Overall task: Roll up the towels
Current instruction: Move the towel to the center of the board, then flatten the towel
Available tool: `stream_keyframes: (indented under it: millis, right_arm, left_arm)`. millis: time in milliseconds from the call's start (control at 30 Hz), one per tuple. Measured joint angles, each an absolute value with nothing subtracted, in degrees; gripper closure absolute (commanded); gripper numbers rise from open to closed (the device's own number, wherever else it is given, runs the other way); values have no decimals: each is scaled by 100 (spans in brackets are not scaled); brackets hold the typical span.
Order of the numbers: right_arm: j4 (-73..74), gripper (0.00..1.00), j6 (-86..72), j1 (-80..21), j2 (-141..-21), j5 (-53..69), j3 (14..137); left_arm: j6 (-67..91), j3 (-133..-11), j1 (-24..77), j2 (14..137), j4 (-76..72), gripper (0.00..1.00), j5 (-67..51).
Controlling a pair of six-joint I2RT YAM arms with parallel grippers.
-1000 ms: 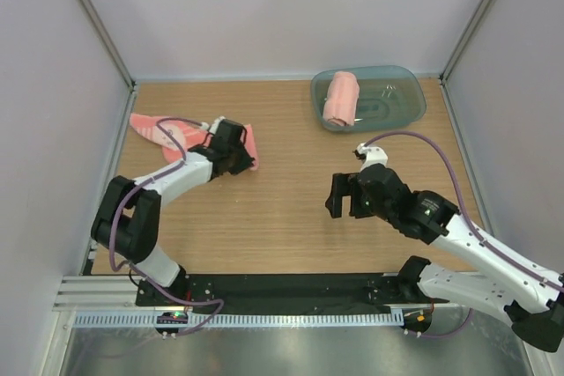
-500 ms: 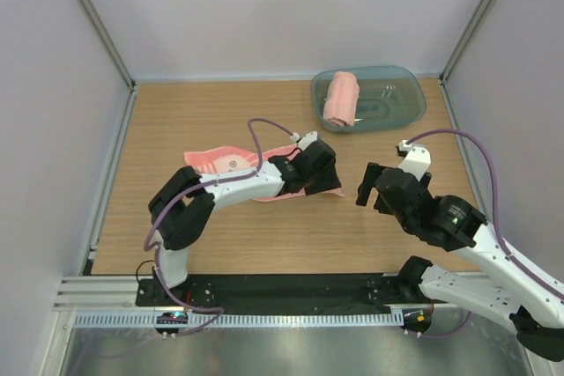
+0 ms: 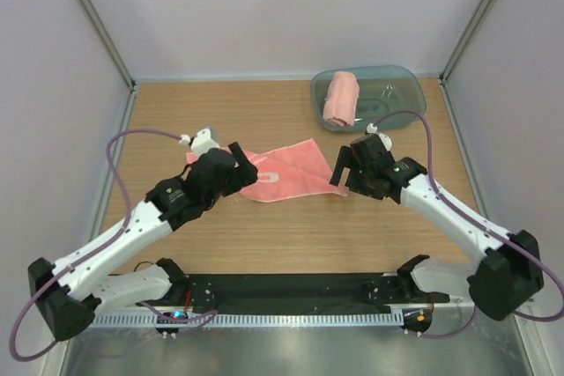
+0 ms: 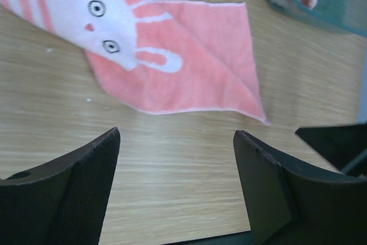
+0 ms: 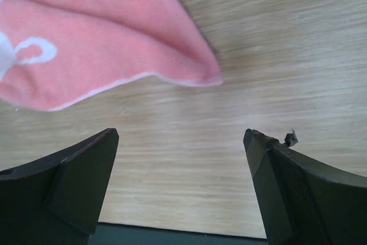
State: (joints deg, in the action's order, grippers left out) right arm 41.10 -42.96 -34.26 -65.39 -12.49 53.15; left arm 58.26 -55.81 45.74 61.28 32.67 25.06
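Observation:
The right gripper grabs the salmon-pink towel by its near corner (image 3: 345, 192) next, to spread the towel straight for rolling.
One salmon-pink towel (image 3: 291, 171) lies spread flat on the wooden table, its white rabbit print (image 4: 109, 12) facing up. A second towel (image 3: 341, 99), rolled, sits in the blue-green tub (image 3: 401, 94). My left gripper (image 3: 242, 167) hovers over the flat towel's left part, open and empty; in the left wrist view the towel (image 4: 183, 61) lies ahead of the left gripper (image 4: 176, 142), with bare wood between the fingers. My right gripper (image 3: 342, 173) is open beside the towel's right corner (image 5: 212, 78), and the right gripper (image 5: 180, 142) holds nothing.
The tub stands at the back right, near the right wall post. Grey walls close in the table on three sides. A black rail with the arm bases (image 3: 291, 288) runs along the near edge.
The left gripper dragged the towel rightward, opened and let it go, then drew back left. The towel now lies spread out. The right gripper moved in to the towel's right corner.

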Motion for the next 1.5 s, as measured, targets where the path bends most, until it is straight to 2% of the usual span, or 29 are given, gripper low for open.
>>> stream_keyframes:
  millis: [133, 333, 700, 900, 967, 1033, 1067, 1133, 1167, 1267, 1300, 1367, 1500]
  right_arm:
    - [3518, 0, -4198, -2611, -7411, -464, 5033]
    - [2827, 3, -4086, -2523, -8250, 130, 5030]
    - [2281, 14, -4034, -2375, -8827, 340, 4801]
    - [2204, 10, -3983, -2351, -8875, 333, 4799]
    - [2191, 13, -3955, -2349, -8875, 316, 4797]
    - [2167, 20, -3933, -2338, -8875, 294, 4781]
    - [2147, 30, -3922, -2327, -8875, 292, 4775]
    - [2091, 40, -3896, -2296, -8877, 294, 4737]
    - [2075, 51, -3892, -2276, -8877, 294, 4707]
    - [2058, 71, -3865, -2259, -8901, 298, 4681]
    - [2051, 83, -3863, -2250, -8912, 296, 4681]
    - [2043, 97, -3839, -2248, -8927, 301, 4681]
    - [2110, 99, -3800, -2246, -8862, 305, 4696]
  left_arm:
    - [5806, -4993, 4563, 5205, 3868, 18, 2729]
    - [5802, -4495, 4554, 4292, 4401, 16, 3074]
    - [5730, -4462, 4536, 4134, 4724, 15, 3249]
    - [5693, -4458, 4536, 4064, 4783, 15, 3284]
    - [5688, -4458, 4536, 4047, 4823, 15, 3297]
    - [5682, -4458, 4536, 4012, 4849, 15, 3299]
    - [5680, -4458, 4536, 3992, 4858, 15, 3301]
    - [5677, -4458, 4536, 3957, 4882, 15, 3319]
    - [5675, -4458, 4536, 3951, 4899, 15, 3326]
    - [5673, -4458, 4536, 3942, 4980, 15, 3356]
    - [5673, -4458, 4536, 3931, 5011, 15, 3365]
    - [5673, -4456, 4536, 3920, 5043, 14, 3380]
    - [5677, -4357, 4536, 3876, 5043, 14, 3400]
